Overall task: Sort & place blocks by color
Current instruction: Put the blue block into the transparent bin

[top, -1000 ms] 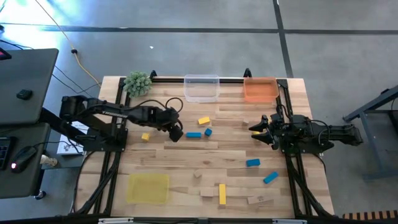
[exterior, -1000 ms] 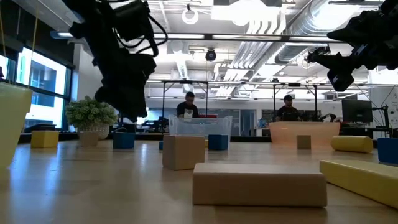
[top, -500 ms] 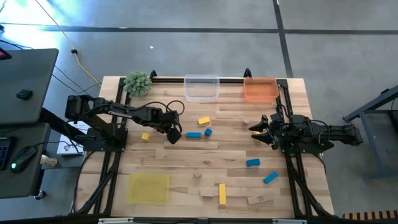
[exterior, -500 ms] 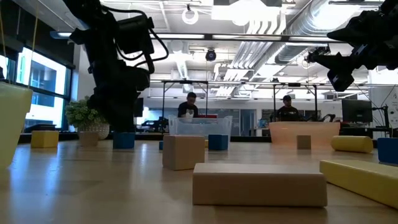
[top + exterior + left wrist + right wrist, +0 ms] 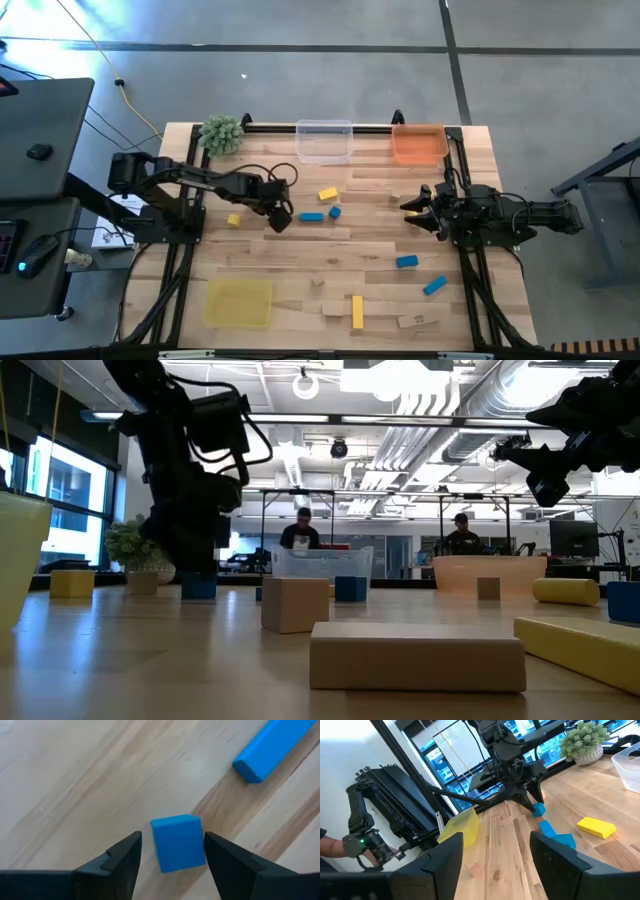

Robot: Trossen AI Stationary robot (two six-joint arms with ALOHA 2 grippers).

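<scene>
My left gripper is going to grab the opposite sides of the blue cube next, so that I can sort the blue blocks into their tray (image 5: 324,142).
My left gripper (image 5: 283,216) is low over the table's middle, open. Its fingers stand on either side of a blue cube (image 5: 177,842), which rests flat on the wood; the low view shows the cube (image 5: 198,587) under the gripper (image 5: 190,565). A blue bar (image 5: 311,216) and another blue cube (image 5: 334,212) lie just to its right, with a yellow block (image 5: 328,194) beyond. A yellow cube (image 5: 233,219) lies to the gripper's left. My right gripper (image 5: 412,208) hovers open at the right side, and its own wrist view shows the fingers (image 5: 445,855) spread.
At the far edge are a clear tray (image 5: 324,140), an orange tray (image 5: 418,144) and a green plant ball (image 5: 221,133). A yellow tray (image 5: 238,301) sits near left. Two blue blocks (image 5: 406,261), a yellow bar (image 5: 357,311) and wood blocks (image 5: 333,309) lie near.
My left gripper has come down toward the table, around the blue cube below it, with its fingers still open. The cube has stayed where it was. The right arm has kept still.
</scene>
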